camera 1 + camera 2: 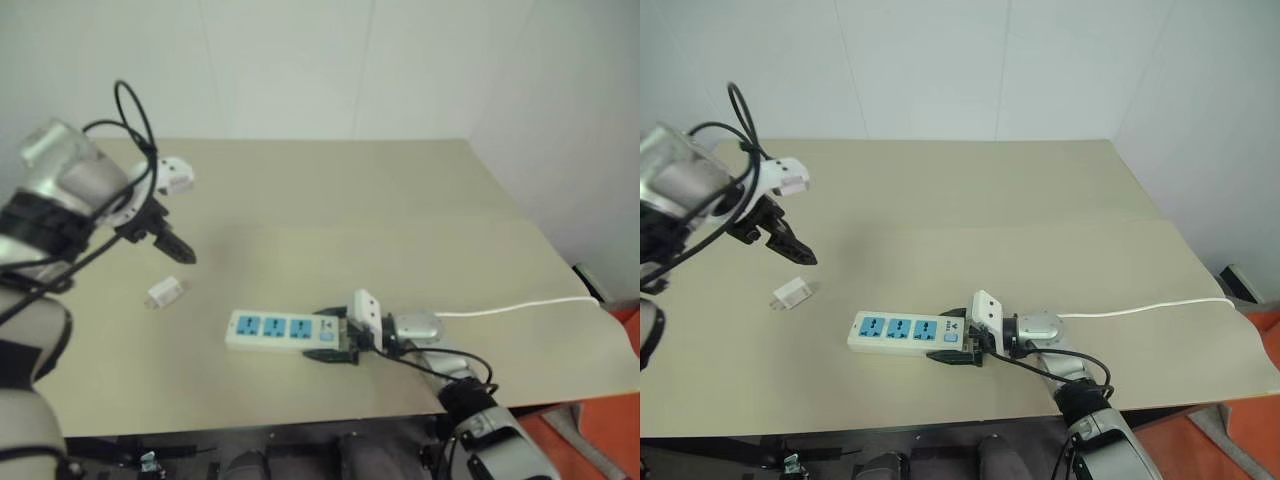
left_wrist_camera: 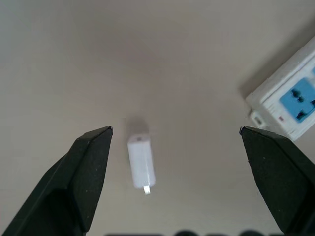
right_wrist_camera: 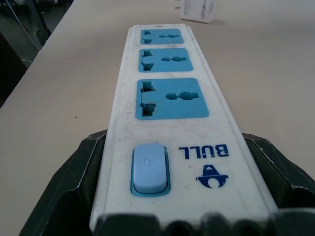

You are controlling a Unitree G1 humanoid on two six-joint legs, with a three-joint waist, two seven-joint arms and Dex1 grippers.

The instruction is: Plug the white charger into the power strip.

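Note:
I will next grab the charger with my left gripper by the flat sides of its white body, because its metal prongs stick out at the end of the charger.
The white charger lies flat on the tan table, left of the power strip. My left gripper hangs above it, pointing steeply down, fingers wide open. In the left wrist view the charger lies on the table below and between the two black fingertips, prongs toward the bottom of the view, untouched. My right gripper is shut on the switch end of the power strip, one finger on each long side. Its three blue socket faces point up and run toward the charger.
The strip's thin white cord trails right, off the table's right edge. The table's front edge runs just below the strip. A white wall stands behind the table. Orange floor shows at the lower right.

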